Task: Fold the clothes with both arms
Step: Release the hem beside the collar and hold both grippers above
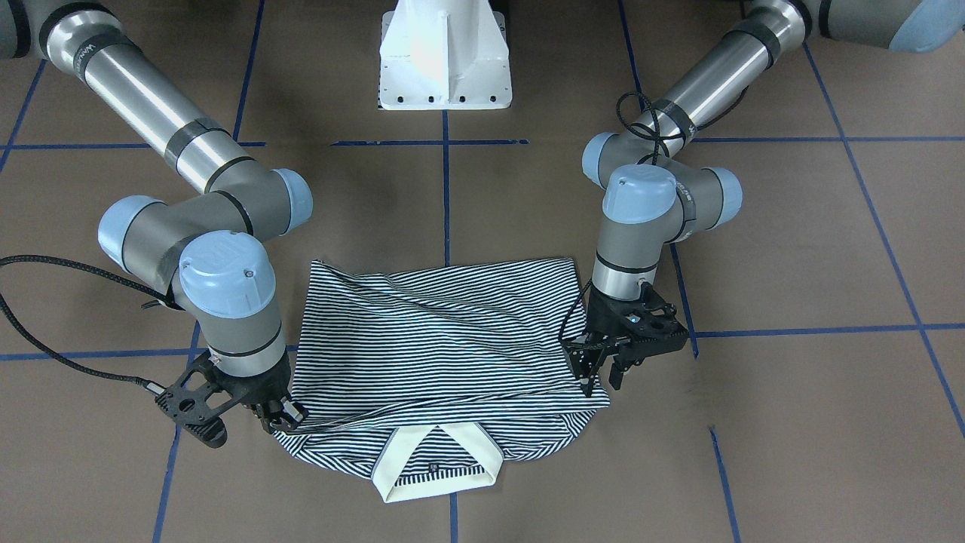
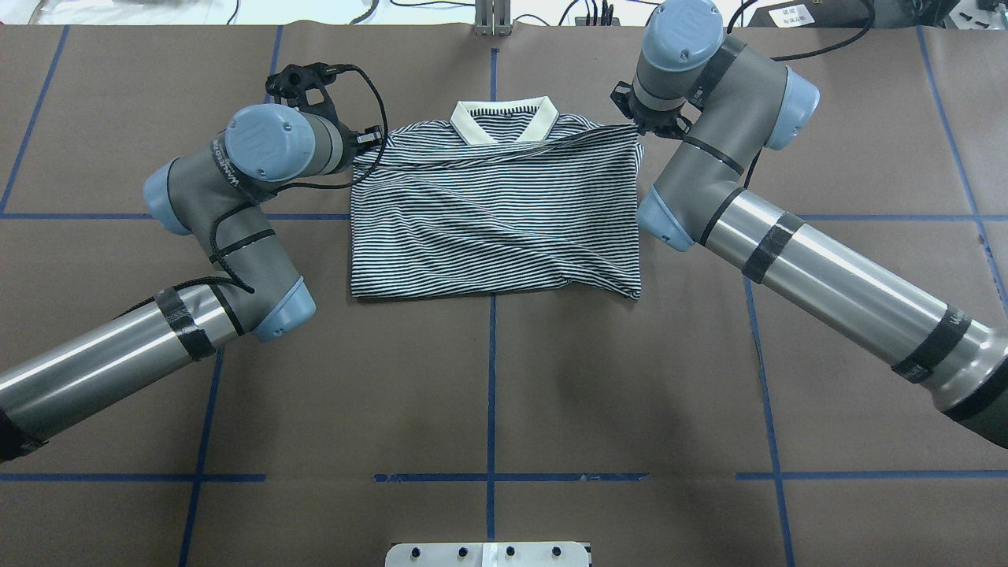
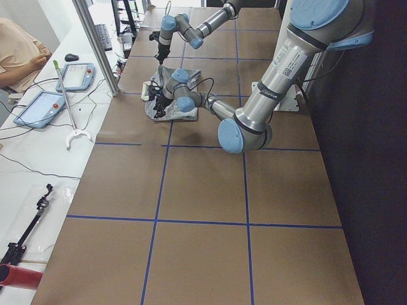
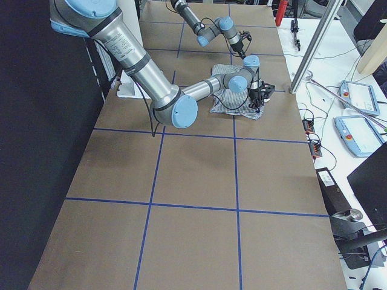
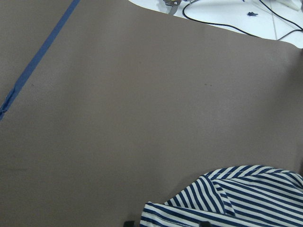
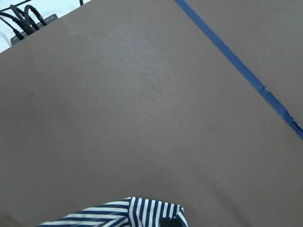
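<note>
The shirt's held corner lies on the shirt's lower striped layer (image 1: 577, 424) and would rest there, so my right gripper needs to open.
The striped polo shirt (image 1: 437, 339) lies folded in half on the brown table, hem brought up near the cream collar (image 1: 437, 461). In the overhead view the shirt (image 2: 496, 213) is a rough rectangle between both arms. My right gripper (image 1: 283, 418) is shut on the folded layer's corner beside the collar, and the edge runs taut from it. My left gripper (image 1: 601, 383) stands over the opposite corner with its fingers slightly apart; the corner lies flat just past them. Striped cloth (image 5: 236, 198) fills the bottom of the left wrist view. A cloth corner (image 6: 123, 213) shows in the right wrist view.
The white pedestal base (image 1: 445, 68) stands behind the shirt, on the robot's side. Blue tape lines (image 2: 492, 378) grid the table. Cables (image 2: 378, 8) and a side bench with control tablets (image 3: 38, 108) run along the far edge, where a person (image 3: 16, 51) sits.
</note>
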`<state>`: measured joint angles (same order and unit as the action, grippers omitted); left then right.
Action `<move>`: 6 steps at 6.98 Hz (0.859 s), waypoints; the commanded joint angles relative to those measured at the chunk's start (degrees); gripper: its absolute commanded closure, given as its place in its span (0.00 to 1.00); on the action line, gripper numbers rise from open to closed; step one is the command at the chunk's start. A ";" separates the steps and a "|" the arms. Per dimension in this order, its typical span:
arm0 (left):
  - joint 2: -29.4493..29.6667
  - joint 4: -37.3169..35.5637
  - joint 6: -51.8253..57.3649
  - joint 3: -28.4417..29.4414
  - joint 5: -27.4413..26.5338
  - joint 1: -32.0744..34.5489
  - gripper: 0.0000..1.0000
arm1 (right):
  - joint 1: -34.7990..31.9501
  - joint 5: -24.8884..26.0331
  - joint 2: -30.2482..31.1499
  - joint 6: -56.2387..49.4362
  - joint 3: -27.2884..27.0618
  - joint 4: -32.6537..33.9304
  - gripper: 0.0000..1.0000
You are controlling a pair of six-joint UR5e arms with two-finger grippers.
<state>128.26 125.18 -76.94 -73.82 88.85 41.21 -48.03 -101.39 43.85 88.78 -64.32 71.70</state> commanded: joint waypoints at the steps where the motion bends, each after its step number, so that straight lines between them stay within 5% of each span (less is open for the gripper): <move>1: -2.82 0.15 -0.06 -6.13 0.36 0.18 0.41 | 0.13 1.72 0.27 -0.27 0.24 -0.42 1.00; 3: -3.27 0.15 -0.14 -7.20 0.27 0.27 0.41 | 0.22 1.89 0.45 -0.27 0.33 -0.50 0.96; 4: -3.71 0.15 -0.32 -8.08 0.19 0.36 0.41 | 0.65 2.33 0.45 -0.27 0.33 -0.50 0.78; 6: -3.98 0.06 -0.84 -9.23 0.10 0.36 0.41 | 1.97 4.00 0.45 -0.27 0.33 -0.42 0.71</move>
<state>124.43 125.28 -77.48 -82.35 89.02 41.56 -46.65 -98.03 44.29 88.50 -63.99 71.25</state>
